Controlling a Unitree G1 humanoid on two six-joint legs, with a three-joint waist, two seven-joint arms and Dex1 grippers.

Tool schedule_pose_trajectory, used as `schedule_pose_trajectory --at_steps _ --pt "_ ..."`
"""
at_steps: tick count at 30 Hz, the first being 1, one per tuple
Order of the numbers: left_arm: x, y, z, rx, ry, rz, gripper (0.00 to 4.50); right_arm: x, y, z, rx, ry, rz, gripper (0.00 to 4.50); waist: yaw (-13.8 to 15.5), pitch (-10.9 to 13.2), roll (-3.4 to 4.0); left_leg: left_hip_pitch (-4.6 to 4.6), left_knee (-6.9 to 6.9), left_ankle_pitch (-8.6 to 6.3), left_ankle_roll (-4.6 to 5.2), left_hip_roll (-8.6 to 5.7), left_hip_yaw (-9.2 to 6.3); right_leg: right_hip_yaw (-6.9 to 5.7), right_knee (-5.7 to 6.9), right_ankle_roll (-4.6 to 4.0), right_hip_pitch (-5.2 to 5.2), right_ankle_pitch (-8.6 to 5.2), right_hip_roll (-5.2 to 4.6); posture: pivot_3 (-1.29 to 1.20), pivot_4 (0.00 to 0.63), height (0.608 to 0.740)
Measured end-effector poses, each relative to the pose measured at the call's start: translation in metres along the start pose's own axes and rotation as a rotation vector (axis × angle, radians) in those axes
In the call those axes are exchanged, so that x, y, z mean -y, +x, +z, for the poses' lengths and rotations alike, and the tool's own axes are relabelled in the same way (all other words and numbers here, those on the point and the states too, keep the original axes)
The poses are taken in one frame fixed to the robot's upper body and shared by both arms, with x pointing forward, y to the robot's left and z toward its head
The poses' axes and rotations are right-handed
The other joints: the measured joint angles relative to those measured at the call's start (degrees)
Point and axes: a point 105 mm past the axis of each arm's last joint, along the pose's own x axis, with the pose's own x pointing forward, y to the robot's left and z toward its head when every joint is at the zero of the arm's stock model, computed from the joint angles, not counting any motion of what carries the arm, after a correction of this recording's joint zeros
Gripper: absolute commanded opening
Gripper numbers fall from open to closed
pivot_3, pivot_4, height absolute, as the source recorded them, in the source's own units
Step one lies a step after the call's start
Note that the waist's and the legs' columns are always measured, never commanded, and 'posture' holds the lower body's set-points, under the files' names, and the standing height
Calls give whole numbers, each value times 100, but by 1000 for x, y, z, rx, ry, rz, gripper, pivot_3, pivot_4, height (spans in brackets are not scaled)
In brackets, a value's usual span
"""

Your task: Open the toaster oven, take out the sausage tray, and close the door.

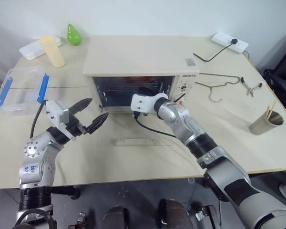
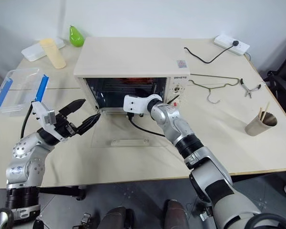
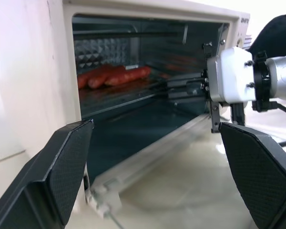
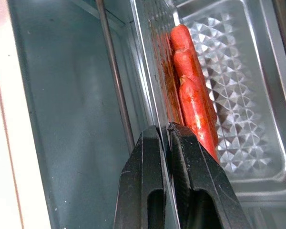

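Next, my left gripper grabs the sausage tray by the loose end of its front rim [image 3: 108,109], since the oven's sides box in the sausage tray's sides.
The cream toaster oven [image 1: 140,55] stands mid-table with its door [image 2: 133,136] folded down flat on the tabletop, handle bar [image 1: 133,141] toward me. Inside, the silver sausage tray [image 4: 238,71] holds red sausages [image 3: 114,76]. My right gripper [image 4: 166,131] reaches into the oven mouth, and its black fingers [image 4: 148,167] are shut on the tray's thin front rim, right beside the sausages [image 4: 195,95]. My left gripper [image 1: 97,109] hovers open in front of the oven's left corner, above the table, with nothing between its fingers [image 3: 62,171].
A clear plastic box with blue clips [image 1: 21,88] lies at the left. Behind it are a yellow cup [image 1: 53,51], a green pear [image 1: 74,35] and a white box [image 1: 35,47]. Right of the oven lie a wire hanger [image 1: 219,86], pliers [image 1: 251,87], a power strip [image 1: 230,42] and a metal cup [image 1: 266,121].
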Motion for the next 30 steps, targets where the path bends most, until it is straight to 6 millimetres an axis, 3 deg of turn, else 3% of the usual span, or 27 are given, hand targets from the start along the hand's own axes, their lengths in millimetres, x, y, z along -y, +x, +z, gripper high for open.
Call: schedule_pose_trajectory --at_steps 16,30 --pt "-18 28 30 69 15 -53 4500 -2 -11 10 91 -54 86 18 -18 4 -3 -4 -8 1 -1 -2 -1 -8 -4 1 -1 0 1 0 150 740" --pt "-22 27 22 32 -35 -70 4500 -24 -63 38 249 -7 217 18 -15 4 -3 4 -8 1 -1 -1 -1 -1 -9 1 -2 0 3 0 150 740"
